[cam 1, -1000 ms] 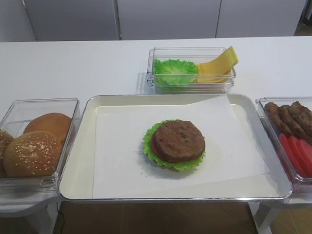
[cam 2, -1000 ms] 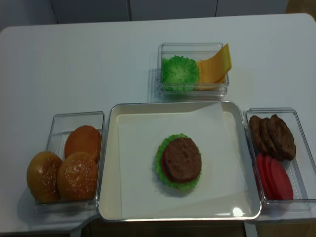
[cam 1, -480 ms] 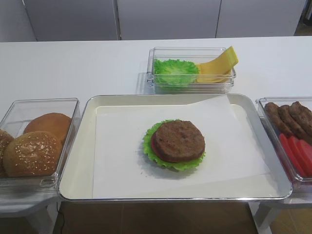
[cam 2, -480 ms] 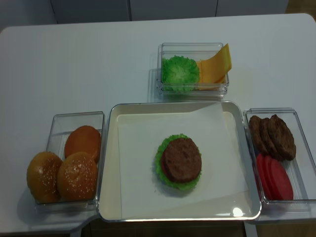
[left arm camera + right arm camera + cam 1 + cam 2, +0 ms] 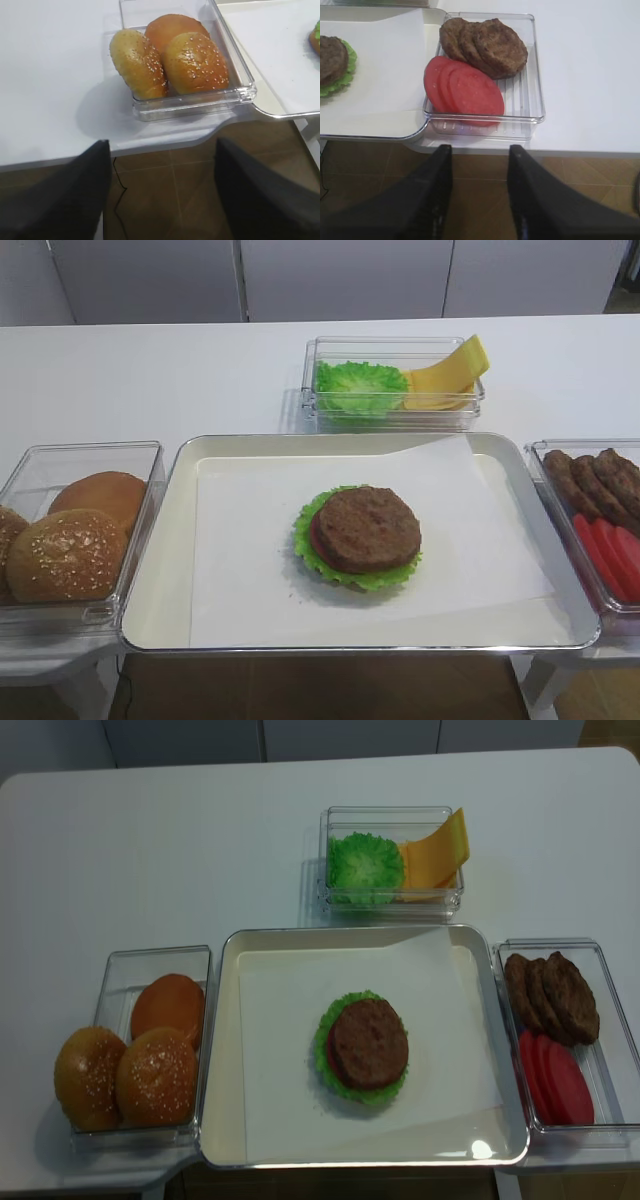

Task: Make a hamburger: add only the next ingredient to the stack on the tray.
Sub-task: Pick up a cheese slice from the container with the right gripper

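Note:
My right gripper is to grip the cheese slice next by its top edge [image 5: 461,833], up past the bin's rim [image 5: 461,880], because the bin's sides and lettuce crowd the cheese slice's lower part.
The yellow cheese slice [image 5: 447,373] [image 5: 437,851] leans in the right half of a clear bin at the back of the table. On the paper-lined metal tray [image 5: 170,570] [image 5: 222,1050] sits the stack [image 5: 362,533] [image 5: 365,1045]: lettuce, a tomato slice and a brown patty on top. My right gripper [image 5: 480,155] hangs open and empty beyond the table's front edge, in front of the patty and tomato bin. In front of the bun bin, my left gripper [image 5: 161,150] is wide open and empty, also beyond the edge. Neither gripper shows in the high views.
A lettuce leaf [image 5: 360,387] shares the back bin with the cheese. A clear bin of sesame buns [image 5: 75,530] [image 5: 170,55] stands left of the tray. On the right, a bin holds patties [image 5: 487,42] and tomato slices [image 5: 465,92]. Brown floor lies below the table edge.

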Controlling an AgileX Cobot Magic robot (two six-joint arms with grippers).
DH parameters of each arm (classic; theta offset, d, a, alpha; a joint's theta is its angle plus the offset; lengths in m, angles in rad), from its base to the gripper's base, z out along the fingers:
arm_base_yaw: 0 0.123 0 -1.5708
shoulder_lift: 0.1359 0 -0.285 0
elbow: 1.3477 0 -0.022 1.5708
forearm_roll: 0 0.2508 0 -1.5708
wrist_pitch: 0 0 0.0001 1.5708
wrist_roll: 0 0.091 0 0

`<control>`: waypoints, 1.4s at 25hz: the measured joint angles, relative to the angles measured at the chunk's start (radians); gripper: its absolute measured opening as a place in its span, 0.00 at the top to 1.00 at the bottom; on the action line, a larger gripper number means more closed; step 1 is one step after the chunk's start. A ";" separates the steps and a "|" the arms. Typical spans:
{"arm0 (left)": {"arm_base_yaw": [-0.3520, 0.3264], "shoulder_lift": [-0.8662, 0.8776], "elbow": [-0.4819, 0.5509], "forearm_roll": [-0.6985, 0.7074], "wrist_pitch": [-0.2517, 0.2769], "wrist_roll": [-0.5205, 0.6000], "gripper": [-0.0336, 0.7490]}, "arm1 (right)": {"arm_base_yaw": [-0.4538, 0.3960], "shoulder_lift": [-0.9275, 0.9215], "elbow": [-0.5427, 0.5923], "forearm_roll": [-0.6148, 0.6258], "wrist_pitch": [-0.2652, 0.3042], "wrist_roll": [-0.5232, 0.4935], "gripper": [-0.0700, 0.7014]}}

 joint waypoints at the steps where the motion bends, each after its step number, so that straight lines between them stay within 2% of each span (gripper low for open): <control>1: 0.000 0.000 0.000 0.000 0.000 0.000 0.35 | 0.000 0.000 0.000 0.000 0.000 0.000 0.55; 4: 0.000 0.000 0.000 0.000 0.000 0.000 0.35 | 0.000 0.000 0.000 0.000 0.000 0.000 0.51; 7: 0.000 0.000 0.000 0.000 0.000 0.000 0.35 | 0.000 0.000 -0.003 0.000 -0.013 0.002 0.37; 9: 0.000 0.000 0.000 0.000 0.000 0.000 0.35 | 0.000 0.002 -0.018 0.000 -0.035 0.039 0.32; 12: 0.000 0.000 0.000 0.000 0.000 0.000 0.35 | 0.000 0.046 -0.056 -0.002 -0.073 0.085 0.32; 20: 0.000 0.000 0.000 0.000 0.000 0.000 0.35 | 0.000 0.327 -0.159 0.004 -0.163 0.105 0.32; 27: 0.000 0.000 0.000 0.000 0.000 0.000 0.35 | 0.000 0.587 -0.231 0.021 -0.293 0.138 0.33; 35: 0.000 0.000 0.000 0.000 0.000 0.000 0.35 | 0.000 0.929 -0.377 0.090 -0.337 0.083 0.33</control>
